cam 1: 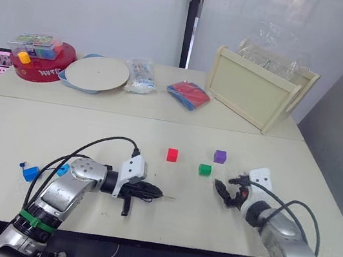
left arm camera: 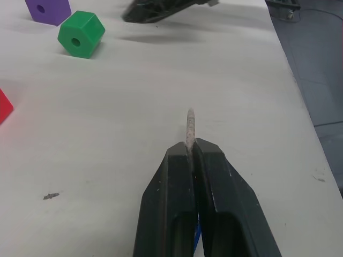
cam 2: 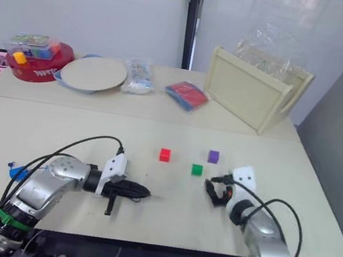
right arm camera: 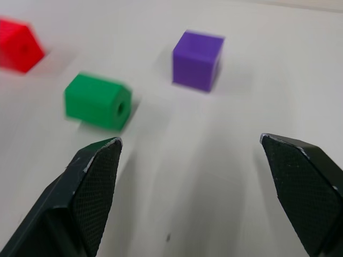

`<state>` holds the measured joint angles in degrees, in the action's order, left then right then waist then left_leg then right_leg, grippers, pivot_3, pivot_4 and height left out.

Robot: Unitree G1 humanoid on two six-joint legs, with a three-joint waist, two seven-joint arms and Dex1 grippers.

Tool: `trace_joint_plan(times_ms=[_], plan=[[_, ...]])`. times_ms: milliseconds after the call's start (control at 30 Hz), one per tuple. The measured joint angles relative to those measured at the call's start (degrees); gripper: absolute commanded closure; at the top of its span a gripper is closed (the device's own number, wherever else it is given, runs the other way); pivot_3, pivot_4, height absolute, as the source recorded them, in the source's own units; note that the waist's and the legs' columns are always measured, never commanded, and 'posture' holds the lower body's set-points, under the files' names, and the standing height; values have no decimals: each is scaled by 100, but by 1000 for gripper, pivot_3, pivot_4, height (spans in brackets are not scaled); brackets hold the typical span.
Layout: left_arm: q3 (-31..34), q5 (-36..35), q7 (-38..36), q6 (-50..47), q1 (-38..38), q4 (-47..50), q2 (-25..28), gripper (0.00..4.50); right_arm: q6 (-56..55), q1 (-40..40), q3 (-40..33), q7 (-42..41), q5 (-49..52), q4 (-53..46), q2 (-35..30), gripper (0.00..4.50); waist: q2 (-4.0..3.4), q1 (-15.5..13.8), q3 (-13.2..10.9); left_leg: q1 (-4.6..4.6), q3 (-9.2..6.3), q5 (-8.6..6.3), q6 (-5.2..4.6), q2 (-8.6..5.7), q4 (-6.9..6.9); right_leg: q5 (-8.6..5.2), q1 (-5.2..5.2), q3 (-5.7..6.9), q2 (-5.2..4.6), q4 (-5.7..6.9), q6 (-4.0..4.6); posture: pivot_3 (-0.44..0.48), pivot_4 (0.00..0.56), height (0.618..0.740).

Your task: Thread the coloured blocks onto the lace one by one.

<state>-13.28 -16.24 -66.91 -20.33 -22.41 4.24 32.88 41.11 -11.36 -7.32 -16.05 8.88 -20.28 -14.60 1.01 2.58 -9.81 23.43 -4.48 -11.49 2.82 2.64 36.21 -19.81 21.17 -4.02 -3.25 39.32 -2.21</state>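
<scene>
The right gripper grabs the purple block by its holed sides next, covering its hole, so it will need to set the block down and grip it anew before the lace [cam 1: 169,198] can go through.
My left gripper [cam 1: 151,192] is shut on the lace, whose pale stiff tip [left arm camera: 189,124] sticks out past the fingertips, low over the table. The red block [cam 1: 172,155], green block [cam 1: 205,170] and purple block [cam 1: 220,156] lie loose at the table's middle. The green one's hole shows in the wrist views. Two blue blocks [cam 1: 31,173] lie by my left forearm, beside a bit of blue cord. My right gripper [cam 1: 227,192] stands open just right of the green block [right arm camera: 99,100], nothing between its fingers [right arm camera: 96,166].
Along the back of the table stand a red round tin [cam 1: 41,62], a white plate [cam 1: 97,72], a clear bag [cam 1: 141,75], a flat red-and-blue packet [cam 1: 188,94] and a tilted wooden tray [cam 1: 253,89]. The table's front edge is close below both arms.
</scene>
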Motion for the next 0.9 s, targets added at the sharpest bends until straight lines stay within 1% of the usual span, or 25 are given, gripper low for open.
trace_joint_plan(times_ms=[133,333,467,633,733,900], plan=[[0,1,3,0,9,10,5,4500,-34,-628,-15,588,-100,332,338,143,-1,-10,0,4,0,0,1,-1,-1,0,1,0,-2,-3,0,0,150,740],[-2,5,26,4,13,14,-20,4500,-31,-1375,35,1037,-231,1106,527,143,-2,-13,1,2,1,0,1,-2,-2,0,2,1,-3,-3,0,0,150,740],[-3,7,49,7,13,11,-42,4500,-31,-1663,185,1305,-428,1641,617,143,-2,-6,1,3,1,0,1,-1,-6,0,5,1,-2,-2,0,0,150,740],[-2,9,64,10,16,7,-52,4500,-125,-1993,191,1609,-535,2311,786,143,-3,-2,1,1,1,1,1,-1,-8,0,6,0,-2,-1,1,0,150,740],[-3,9,97,10,17,7,-56,4500,-169,-2184,147,1763,-534,2637,848,955,-3,2,1,1,2,1,1,-1,-11,0,8,0,-2,0,1,0,150,740],[-2,9,125,7,45,8,-54,4500,-169,-2217,-6,1818,-530,2805,826,2672,-4,-5,1,5,2,1,1,-2,-11,0,9,0,-5,-2,0,0,150,740]])
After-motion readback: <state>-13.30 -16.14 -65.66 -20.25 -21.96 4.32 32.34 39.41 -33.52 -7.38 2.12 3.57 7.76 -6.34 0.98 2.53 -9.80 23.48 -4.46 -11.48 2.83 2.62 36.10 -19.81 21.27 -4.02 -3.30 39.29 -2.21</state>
